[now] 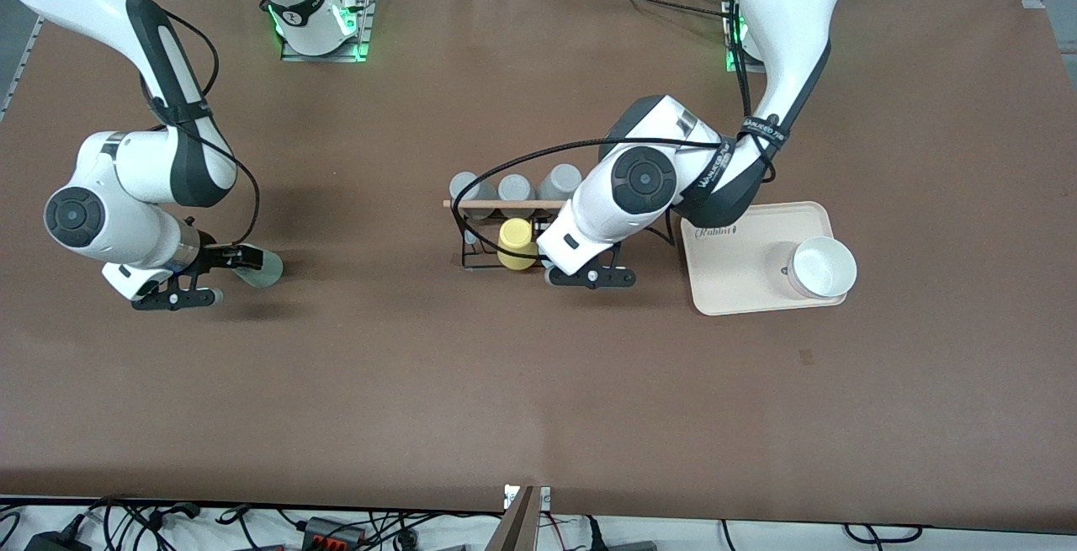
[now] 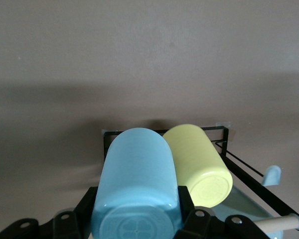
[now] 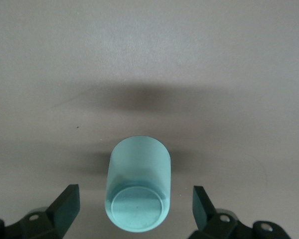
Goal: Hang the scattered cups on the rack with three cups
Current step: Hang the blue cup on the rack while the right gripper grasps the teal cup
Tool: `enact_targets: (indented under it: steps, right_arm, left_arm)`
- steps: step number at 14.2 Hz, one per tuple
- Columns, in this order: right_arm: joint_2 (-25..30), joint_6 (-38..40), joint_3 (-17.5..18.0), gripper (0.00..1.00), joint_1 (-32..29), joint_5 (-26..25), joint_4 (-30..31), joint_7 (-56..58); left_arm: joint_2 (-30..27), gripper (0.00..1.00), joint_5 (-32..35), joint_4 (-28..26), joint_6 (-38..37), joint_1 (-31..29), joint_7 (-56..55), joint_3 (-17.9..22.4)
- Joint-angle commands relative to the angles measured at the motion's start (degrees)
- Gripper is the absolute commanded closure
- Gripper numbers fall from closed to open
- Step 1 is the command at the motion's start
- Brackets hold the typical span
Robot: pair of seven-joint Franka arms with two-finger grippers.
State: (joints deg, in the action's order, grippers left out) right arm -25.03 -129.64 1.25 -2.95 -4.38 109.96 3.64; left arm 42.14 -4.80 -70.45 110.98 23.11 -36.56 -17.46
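My right gripper grabs the mint-green cup by its closed base end (image 3: 137,208) next, to hang it on the rack.
The pale mint-green cup (image 1: 265,268) stands upside down on the table at the right arm's end. My right gripper (image 1: 244,261) is low at its base, open, one finger on each side and neither touching it; in the right wrist view the cup (image 3: 138,184) lies between the spread fingers (image 3: 67,201). My left gripper (image 1: 547,263) is at the black wire rack (image 1: 465,250), mostly hidden under its arm. In the left wrist view it is shut on the light blue cup (image 2: 137,184), held beside the yellow cup (image 2: 197,162) on the rack (image 2: 224,137).
Three grey cups (image 1: 515,189) sit along the rack's wooden rod (image 1: 496,204), with the yellow cup (image 1: 515,241) on the side nearer the front camera. A cream tray (image 1: 732,273) with a white bowl (image 1: 820,267) lies toward the left arm's end.
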Motion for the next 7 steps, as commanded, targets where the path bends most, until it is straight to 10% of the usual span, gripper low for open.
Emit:
enact_targets:
  steps: [1,4,7]
  right_arm:
    - [1.5,-5.9,0.3,0.0,-0.7,-0.5,5.3,1.3]
    - [1.5,-6.1,0.3,0.0,-0.7,-0.5,5.5,3.5]
    - [1.4,-5.8,0.3,0.38,-0.7,-0.5,5.5,4.5]
  left_arm:
    - [0.5,1.0,0.8,1.3,-1.4,0.5,-0.7,0.5]
    - [0.8,0.99,1.0,1.1,-1.3,1.0,-1.9,0.5]
    - [1.7,0.86,7.3,-0.1,-0.9,2.0,-2.1,0.5]
